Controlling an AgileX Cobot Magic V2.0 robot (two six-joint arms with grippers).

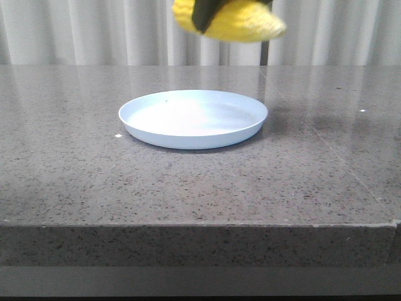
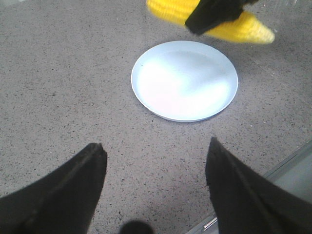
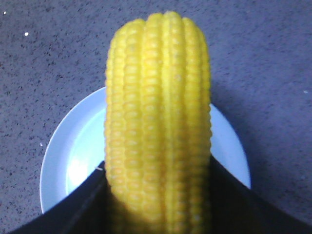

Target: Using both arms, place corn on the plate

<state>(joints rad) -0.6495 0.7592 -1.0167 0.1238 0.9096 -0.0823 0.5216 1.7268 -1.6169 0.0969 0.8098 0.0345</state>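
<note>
The yellow corn (image 1: pixel 244 24) hangs above the pale blue plate (image 1: pixel 193 118) in the front view, so the robot's right gripper should keep holding the corn until it is lower.
The bright yellow corn (image 1: pixel 244 24) hangs in the air above the far right part of the pale blue plate (image 1: pixel 193 118). My right gripper (image 3: pixel 157 168) is shut on the corn (image 3: pixel 158 122), one black finger on each side of it. Only a black part of that gripper (image 1: pixel 207 11) shows in the front view. The plate lies below the corn in the right wrist view (image 3: pixel 68 156). My left gripper (image 2: pixel 155 152) is open and empty above the stone table, short of the plate (image 2: pixel 184 80). The held corn (image 2: pixel 243 27) shows beyond the plate there.
The grey speckled stone table (image 1: pixel 75 182) has its front edge near the camera. A white curtain (image 1: pixel 81 31) hangs behind the table. A metal strip (image 2: pixel 292 161) along the table's edge shows beside my left gripper.
</note>
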